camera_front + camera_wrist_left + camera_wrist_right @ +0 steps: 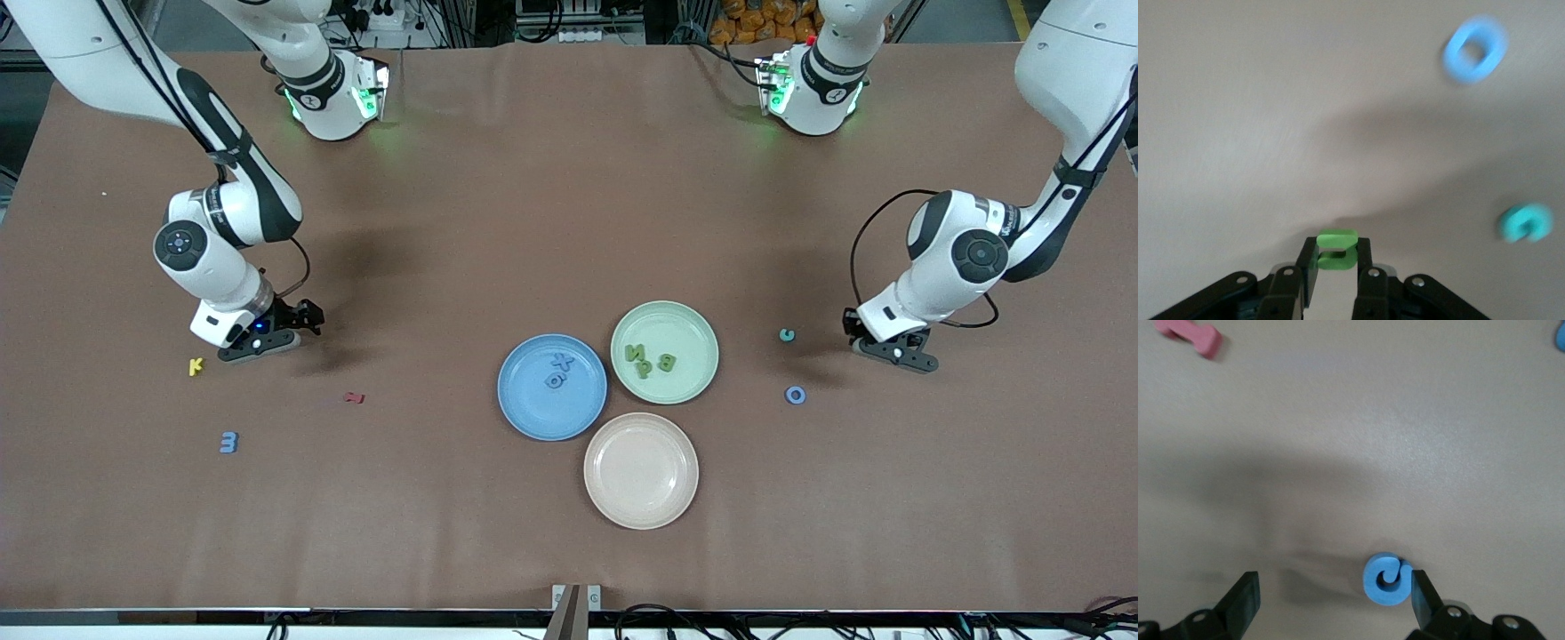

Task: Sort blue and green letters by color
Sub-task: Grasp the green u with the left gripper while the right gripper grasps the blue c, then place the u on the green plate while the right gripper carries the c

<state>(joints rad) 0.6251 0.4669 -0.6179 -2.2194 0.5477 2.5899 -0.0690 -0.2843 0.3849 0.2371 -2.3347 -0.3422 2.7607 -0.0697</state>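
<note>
My right gripper grabs the blue curled letter by its rounded outer edges next, to sort the letter onto the blue plate point(552, 388).
My left gripper point(1336, 259) is shut on a small green letter point(1336, 248), low over the table at the left arm's end point(896, 353). A blue O point(1475, 49) and a teal c point(1525, 222) lie on the table near it; both also show in the front view, the blue O point(795, 395) and the teal c point(787, 335). My right gripper point(1333, 590) is open, low at the table at the right arm's end point(267, 340). A blue curled letter point(1387, 579) lies between its fingers, against one of them. A blue 3 point(229, 442) lies nearer the front camera.
Blue plate point(524, 413) holds two blue letters. Green plate point(689, 324) holds three green letters. An empty beige plate point(640, 471) lies nearer the camera. A yellow K point(196, 365) lies beside the right gripper, and a red letter point(355, 397) is toward the plates.
</note>
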